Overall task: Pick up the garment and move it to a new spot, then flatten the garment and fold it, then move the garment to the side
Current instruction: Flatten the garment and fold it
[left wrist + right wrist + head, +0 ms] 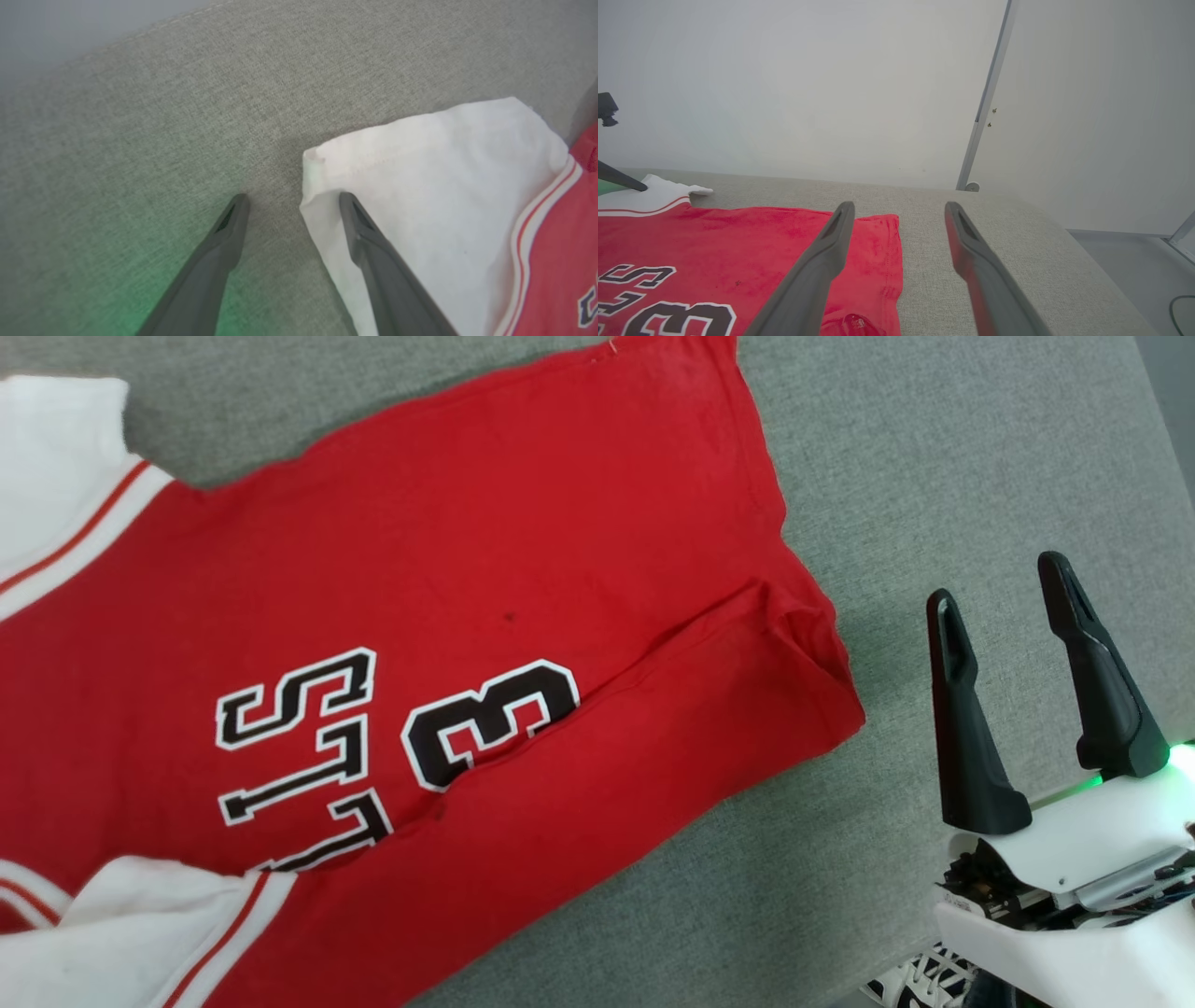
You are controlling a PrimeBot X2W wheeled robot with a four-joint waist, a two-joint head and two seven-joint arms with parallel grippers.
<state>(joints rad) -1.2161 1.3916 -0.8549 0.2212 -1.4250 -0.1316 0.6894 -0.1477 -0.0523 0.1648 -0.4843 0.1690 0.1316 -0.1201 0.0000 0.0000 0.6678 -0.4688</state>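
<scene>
The garment's red body (pixel 538 538) has a long fold across its number and lettering, so my right gripper should next grab the garment's hem at its far corner, to fold the far side over too.
The garment (pixel 513 523) lies spread on a grey cloth surface (pixel 934 448), chest lettering up, with its near side folded over along a long crease. One white sleeve (pixel 56 448) lies at the far left, another at the bottom left. My right gripper (pixel 999 586) hovers open to the right of the hem, apart from the cloth; in the right wrist view it (pixel 899 205) is above the hem corner of the garment (pixel 761 233). My left gripper (pixel 293 198) is open at the edge of the white sleeve (pixel 444 186), one finger over it, holding nothing.
The grey surface (pixel 1017 242) extends right of the garment to a rounded edge, with pale walls and a metal post (pixel 985 102) behind. A black-and-white shoe (pixel 920 980) shows below the surface's near edge. A dark part of my left arm hangs in the air at the far left of the right wrist view.
</scene>
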